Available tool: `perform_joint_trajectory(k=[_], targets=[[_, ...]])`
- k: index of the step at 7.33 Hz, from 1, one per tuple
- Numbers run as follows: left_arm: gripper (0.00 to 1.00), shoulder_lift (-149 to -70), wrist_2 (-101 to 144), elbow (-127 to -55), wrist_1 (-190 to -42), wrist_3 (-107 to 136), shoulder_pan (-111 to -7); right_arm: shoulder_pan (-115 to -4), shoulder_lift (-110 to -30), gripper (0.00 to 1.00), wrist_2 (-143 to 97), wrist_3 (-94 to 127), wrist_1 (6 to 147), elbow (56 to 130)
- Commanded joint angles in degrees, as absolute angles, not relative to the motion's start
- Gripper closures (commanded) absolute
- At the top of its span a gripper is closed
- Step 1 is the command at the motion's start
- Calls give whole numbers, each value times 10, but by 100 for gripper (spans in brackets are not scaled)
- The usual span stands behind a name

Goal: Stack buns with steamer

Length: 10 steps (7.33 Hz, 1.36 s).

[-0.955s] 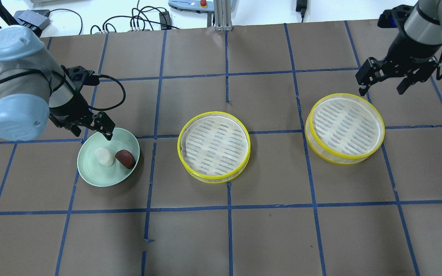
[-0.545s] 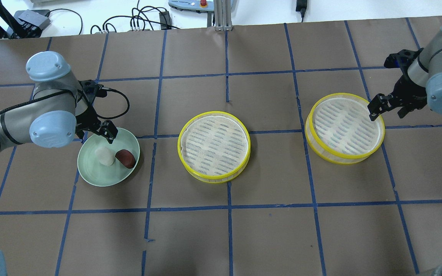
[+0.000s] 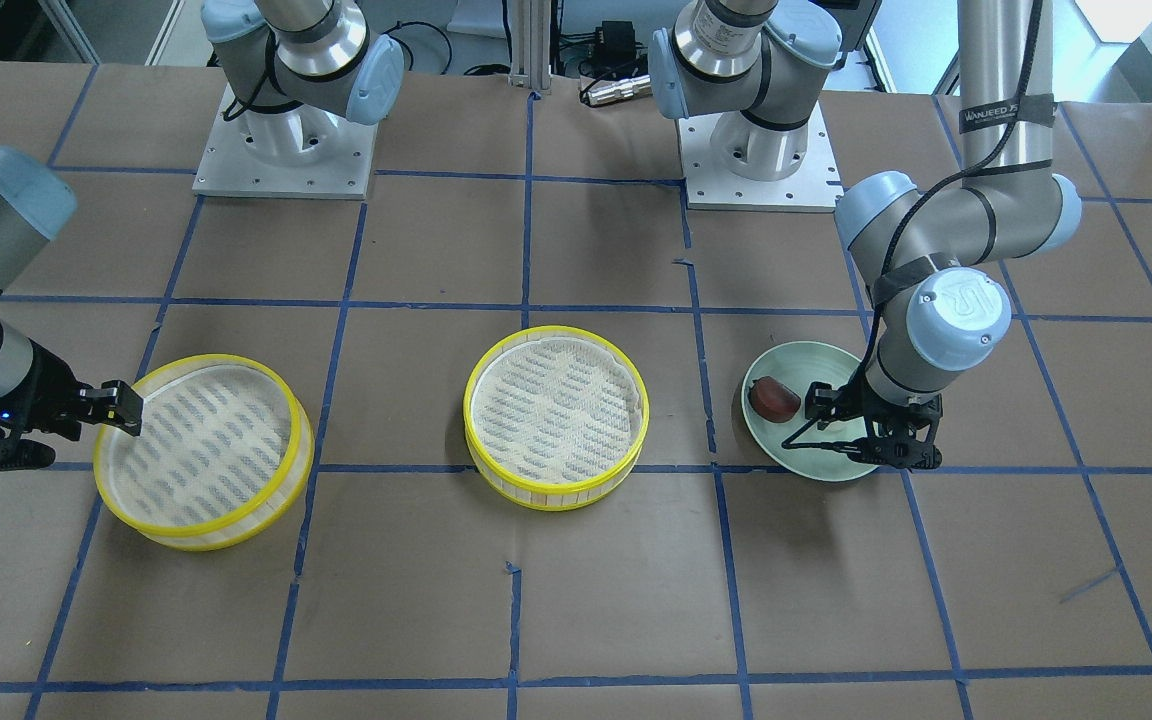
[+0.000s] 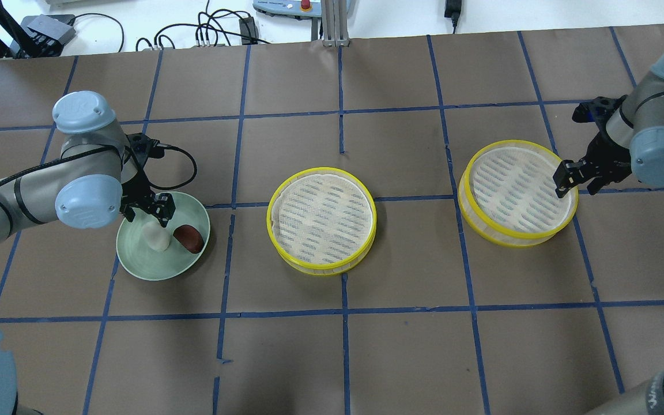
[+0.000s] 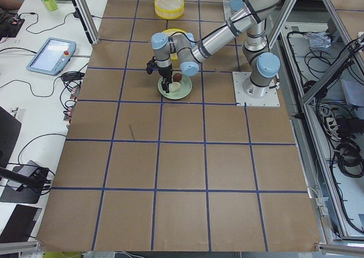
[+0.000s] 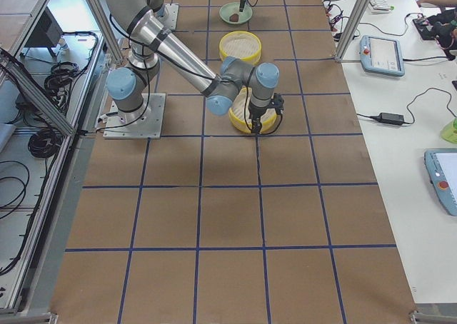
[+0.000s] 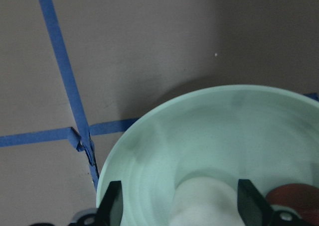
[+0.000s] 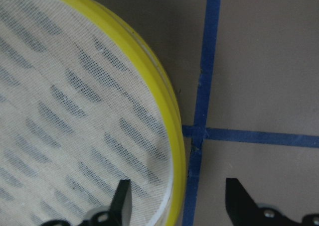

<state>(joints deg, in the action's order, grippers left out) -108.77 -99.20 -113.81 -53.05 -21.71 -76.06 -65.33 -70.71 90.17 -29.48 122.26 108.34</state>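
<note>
This steamer tray should next be grabbed by its yellow rim (image 8: 175,176) with my right gripper, so it can be stacked onto the other one.
A pale green plate (image 4: 136,262) holds a white bun (image 4: 158,239) and a dark reddish-brown bun (image 4: 189,238). My left gripper (image 4: 145,212) is open, low over the plate's far side. In the left wrist view its jaws stand either side of the white bun (image 7: 204,203), with the brown bun (image 7: 296,196) at the right. Two yellow-rimmed steamer trays are empty: one in the middle (image 4: 320,216), one at the right (image 4: 516,190). My right gripper (image 4: 577,178) is open, with one jaw inside and one outside the right steamer's rim (image 8: 172,136).
The brown table cover is marked with a blue tape grid. Cables and a power supply lie beyond the table's far edge. The arm bases stand on plates (image 3: 281,150) at the robot's side.
Both arms have come down. My left gripper has moved closer over the white bun. My right gripper has moved down and in to the right steamer's rim.
</note>
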Motion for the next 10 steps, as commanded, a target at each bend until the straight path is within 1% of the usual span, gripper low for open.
perform_joint_trajectory(k=[1, 2, 3, 4, 5, 7, 8, 10], targets=[[70, -1088, -992, -1146, -532, -182, -753, -653, -701, 66, 904, -294, 1223, 1084], [72, -1087, -992, -1145, -532, -174, -753, -653, -700, 78, 904, -294, 1223, 1083], [78, -1083, -992, -1137, -532, -178, -753, -653, -700, 88, 904, -294, 1223, 1082], [88, -1068, -993, -1129, -533, -176, -753, -653, -701, 92, 904, -293, 1223, 1081], [92, -1056, -993, -1122, -546, -175, -753, -653, -701, 92, 905, -291, 1224, 1081], [93, -1015, -992, -1101, -611, -156, -758, -653, -707, 93, 907, -289, 1217, 1078], [94, -1011, -984, -1074, -650, -122, -769, -653, -715, 93, 911, -287, 1208, 1064], [94, -1006, -949, -1029, -689, -16, -850, -653, -773, 93, 924, -288, 1072, 1006]])
